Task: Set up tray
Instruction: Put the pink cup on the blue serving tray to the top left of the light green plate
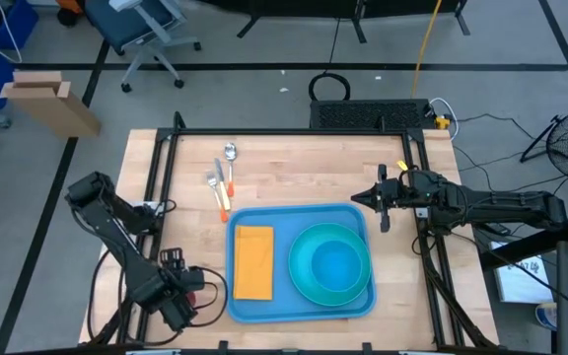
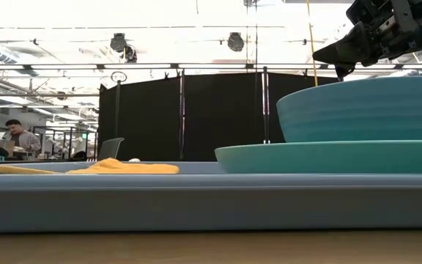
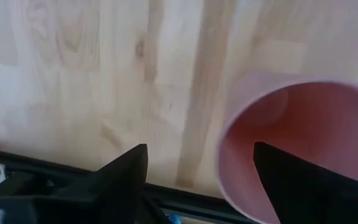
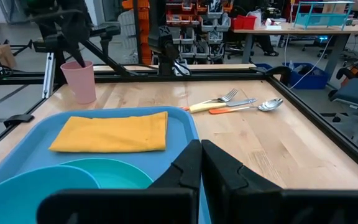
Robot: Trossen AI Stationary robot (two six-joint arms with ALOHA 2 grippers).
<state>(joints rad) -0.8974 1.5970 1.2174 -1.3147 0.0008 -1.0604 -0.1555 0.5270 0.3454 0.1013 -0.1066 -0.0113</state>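
The left gripper should set the pink cup on the blue tray, so it should take hold of the cup by its rim (image 3: 224,140) next.
The blue tray (image 1: 299,296) lies on the wooden table and carries a folded yellow napkin (image 1: 253,261) and a teal bowl (image 1: 331,264) standing on a teal plate (image 2: 328,156). A pink cup (image 4: 79,81) stands upright on the table left of the tray. My left gripper (image 3: 201,180) is open above the cup's mouth (image 3: 291,124), with one finger over the inside and one outside its wall, gaps showing on both sides. My right gripper (image 4: 201,168) is shut and empty, hovering over the tray's far right corner (image 1: 361,212).
A fork and spoon (image 1: 223,177) with orange handles and a knife with a pale yellow handle lie on the table beyond the tray's far left corner. A black frame rail (image 1: 156,177) runs along the table's edges. Bare wood (image 1: 304,168) shows beyond the tray.
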